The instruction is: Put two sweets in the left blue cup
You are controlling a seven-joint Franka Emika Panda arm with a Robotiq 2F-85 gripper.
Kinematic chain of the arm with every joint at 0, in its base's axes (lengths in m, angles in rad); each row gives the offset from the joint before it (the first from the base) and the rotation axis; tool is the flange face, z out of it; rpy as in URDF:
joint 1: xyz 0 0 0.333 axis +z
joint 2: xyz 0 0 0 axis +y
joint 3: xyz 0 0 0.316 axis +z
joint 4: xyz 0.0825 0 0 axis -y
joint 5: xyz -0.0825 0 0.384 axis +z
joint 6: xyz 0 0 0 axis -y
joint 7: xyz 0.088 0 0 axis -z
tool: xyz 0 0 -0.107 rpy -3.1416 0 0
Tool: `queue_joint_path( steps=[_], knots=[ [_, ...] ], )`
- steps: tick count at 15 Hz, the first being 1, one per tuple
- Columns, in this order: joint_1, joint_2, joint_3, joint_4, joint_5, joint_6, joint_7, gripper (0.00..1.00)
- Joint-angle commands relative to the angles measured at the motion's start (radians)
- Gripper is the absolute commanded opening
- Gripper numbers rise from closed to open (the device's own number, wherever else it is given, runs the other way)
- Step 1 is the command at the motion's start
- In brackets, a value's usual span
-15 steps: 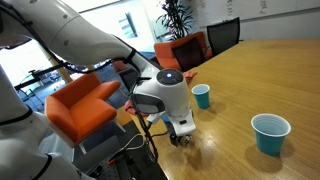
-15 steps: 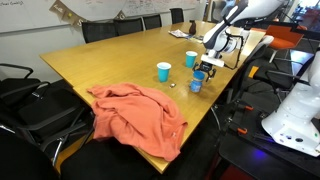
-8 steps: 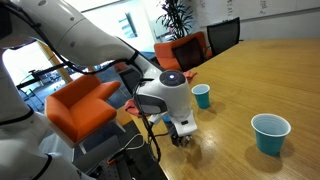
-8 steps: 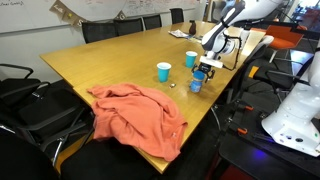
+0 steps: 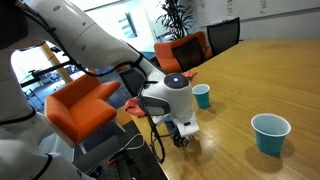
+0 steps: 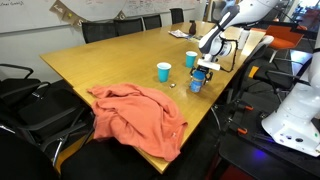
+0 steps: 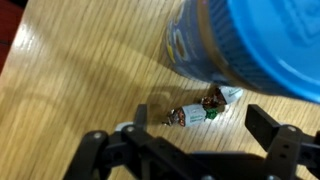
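I should close: my fingers surround the nearer wrapped sweet [image 7: 197, 113].
In the wrist view two small shiny wrapped sweets [image 7: 190, 114] lie end to end on the wooden table, right beside the base of a darker blue cylindrical container [image 7: 245, 40]. My gripper [image 7: 185, 138] is open just above them, one finger on each side, holding nothing. In both exterior views the gripper [image 5: 183, 136] [image 6: 203, 70] hangs low over the table edge. The small light teal cup [image 5: 202, 96] [image 6: 191, 59] stands upright a short way from it, its rim open. I cannot see inside it.
A larger teal cup [image 5: 270, 133] [image 6: 164, 71] stands further along the wooden table [image 6: 110, 60]. The darker blue container also shows under the gripper [image 6: 197, 84]. An orange-pink cloth [image 6: 140, 115] lies at one corner. Orange chairs [image 5: 85, 105] stand beside the table.
The gripper has shifted only slightly near the blue container; its jaws stay open. The cups and sweets have not moved.
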Motion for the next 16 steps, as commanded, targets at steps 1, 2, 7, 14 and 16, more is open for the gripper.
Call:
queue_joint_path(
  steps=[1,2,7,14,16],
  knots=[
    [0.005,0.027,0.006,0.017,0.007,0.035,-0.012,0.72],
    [0.008,0.031,0.005,0.019,0.003,0.041,-0.01,0.66],
    [0.005,0.033,0.003,0.02,0.001,0.049,-0.011,0.27],
    [0.003,0.021,0.002,0.013,0.006,0.055,-0.013,0.0],
    [0.005,-0.006,-0.001,0.001,0.005,0.059,-0.006,0.01]
  ],
)
